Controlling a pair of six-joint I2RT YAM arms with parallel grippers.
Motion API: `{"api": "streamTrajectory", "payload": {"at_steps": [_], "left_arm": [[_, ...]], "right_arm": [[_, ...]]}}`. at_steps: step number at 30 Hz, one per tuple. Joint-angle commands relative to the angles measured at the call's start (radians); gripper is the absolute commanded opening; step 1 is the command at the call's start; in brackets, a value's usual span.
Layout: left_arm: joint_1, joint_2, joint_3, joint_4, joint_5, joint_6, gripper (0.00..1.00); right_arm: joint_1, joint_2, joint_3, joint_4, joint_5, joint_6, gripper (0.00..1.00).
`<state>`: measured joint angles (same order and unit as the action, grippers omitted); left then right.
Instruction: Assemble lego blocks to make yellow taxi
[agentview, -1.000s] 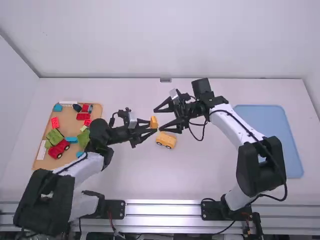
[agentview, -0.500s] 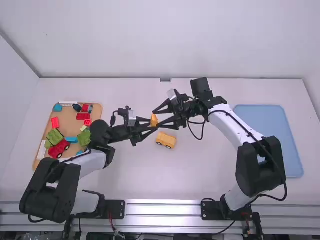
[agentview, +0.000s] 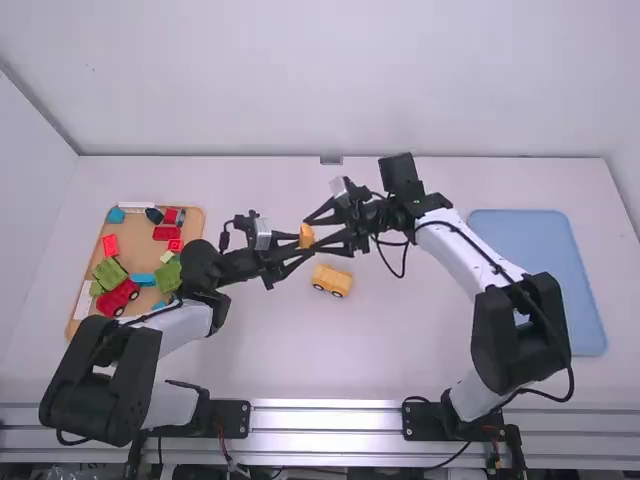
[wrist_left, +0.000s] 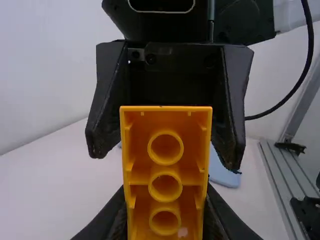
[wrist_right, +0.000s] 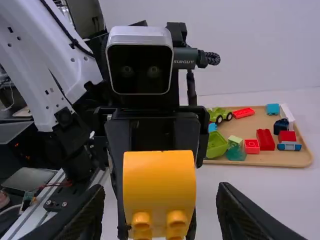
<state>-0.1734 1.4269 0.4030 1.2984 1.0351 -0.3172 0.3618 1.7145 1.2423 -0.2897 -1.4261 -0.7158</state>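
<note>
My right gripper will next grip the sides of the yellow block beside the studs, so that I can build the taxi onto the yellow car base.
In the high view my left gripper (agentview: 299, 244) is shut on the yellow-orange block (agentview: 307, 236) above the table's middle. My right gripper (agentview: 313, 237) stands open close by on the right, its fingers on either side of the block. The left wrist view gives the hollow underside of the block (wrist_left: 166, 170), with tubes inside, between the fingers of my left gripper (wrist_left: 165, 220). Seen from the right wrist, the block (wrist_right: 159, 177) has a rounded top and studs, and gaps separate it from my right gripper's (wrist_right: 161, 195) fingers. A yellow car base (agentview: 332, 280) on wheels rests on the table.
At the left stands a wooden tray (agentview: 88, 305) with red, green and blue blocks and small vehicles. A blue tray (agentview: 540, 280) lies at the right, beside the right arm. The two grippers are very close together.
My right gripper's fingers have come somewhat closer together, and it has shifted slightly left around the block. The left arm's lower links have changed pose, while its gripper with the block has barely moved.
</note>
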Motion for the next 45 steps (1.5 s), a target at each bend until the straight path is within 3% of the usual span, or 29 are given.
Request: {"api": "streamTrajectory", "payload": {"at_steps": [1, 20, 24, 27, 28, 31, 32, 35, 39, 41, 45], "left_arm": [[0.0, 0.003, 0.022, -0.006, 0.0, 0.026, 0.02], [-0.006, 0.003, 0.02, -0.022, -0.008, 0.045, 0.02], [0.001, 0.003, 0.02, -0.023, -0.007, 0.045, 0.03], [0.001, 0.003, 0.02, -0.023, -0.008, 0.045, 0.1], [-0.005, 0.003, 0.02, -0.023, -0.008, 0.044, 0.18], [0.003, 0.003, 0.02, -0.03, -0.008, 0.044, 0.84], [0.004, 0.003, 0.02, -0.04, -0.008, 0.045, 0.99], [0.003, 0.003, 0.02, -0.116, -0.07, 0.045, 0.99], [-0.003, 0.003, 0.019, -0.308, -0.28, 0.044, 0.99], [-0.003, 0.003, 0.019, -0.428, -0.48, 0.044, 0.99], [-0.003, 0.003, 0.019, -0.562, -0.668, 0.044, 0.99]], "right_arm": [[0.012, 0.014, 0.02, -0.002, -0.008, 0.005, 0.55], [0.02, 0.014, 0.02, -0.002, -0.008, 0.0, 0.37], [0.019, 0.014, 0.02, -0.002, -0.009, -0.006, 0.18], [0.019, 0.014, 0.02, -0.002, -0.006, -0.006, 0.17], [0.019, 0.014, 0.02, -0.001, 0.01, -0.006, 0.17], [0.019, 0.014, 0.02, 0.04, 0.122, 0.016, 0.17], [0.017, 0.014, 0.02, 0.065, 0.187, 0.051, 0.17], [-0.002, 0.013, 0.021, 0.137, 0.417, 0.203, 0.15], [-0.048, 0.01, 0.021, 0.126, 0.709, 0.28, 0.14], [-0.082, 0.007, 0.021, 0.049, 0.912, 0.282, 0.15], [-0.119, 0.006, 0.021, -0.105, 1.141, 0.206, 0.15]]}}
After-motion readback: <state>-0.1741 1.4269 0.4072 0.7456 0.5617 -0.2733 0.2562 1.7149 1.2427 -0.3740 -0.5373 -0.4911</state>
